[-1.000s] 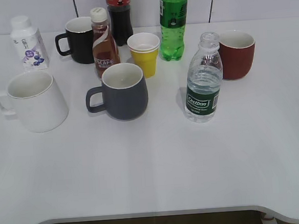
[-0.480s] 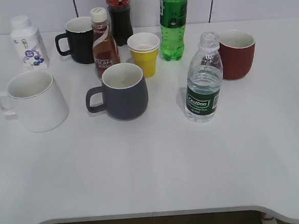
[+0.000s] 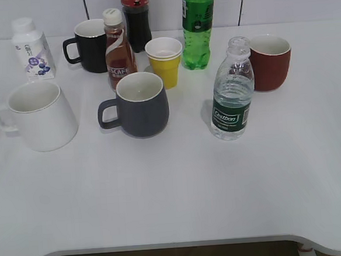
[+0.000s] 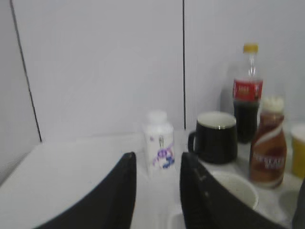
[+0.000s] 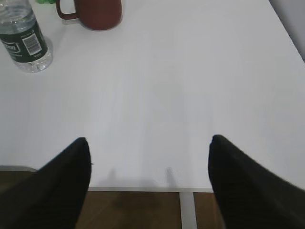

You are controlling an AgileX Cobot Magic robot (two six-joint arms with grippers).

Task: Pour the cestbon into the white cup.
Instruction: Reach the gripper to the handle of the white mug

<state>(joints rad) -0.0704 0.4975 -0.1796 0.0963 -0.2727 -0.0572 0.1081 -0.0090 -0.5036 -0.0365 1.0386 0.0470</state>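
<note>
The white cup (image 3: 40, 116) needs to be held ready for the pour, so my left gripper should pick up the cup by its handle (image 3: 3, 120) next.
The cestbon (image 3: 232, 94), a clear uncapped bottle with a dark green label, stands upright right of centre; its lower part also shows in the right wrist view (image 5: 23, 40). The white cup (image 3: 40, 116) stands at the left with its handle to the left; part of its rim (image 4: 237, 187) shows behind my left gripper's right finger. My left gripper (image 4: 158, 157) is open and empty, low at the table's left side. My right gripper (image 5: 150, 140) is wide open and empty over the table's front edge, well short of the cestbon. Neither gripper shows in the exterior view.
A dark grey mug (image 3: 139, 105) stands mid-table. Behind it are a Nescafe bottle (image 3: 118, 49), a black mug (image 3: 88, 46), a cola bottle (image 3: 136, 16), a yellow paper cup (image 3: 165, 61) and a green soda bottle (image 3: 198, 26). A red mug (image 3: 269, 61) stands behind the cestbon, and a small white bottle (image 3: 31, 48) at the far left.
</note>
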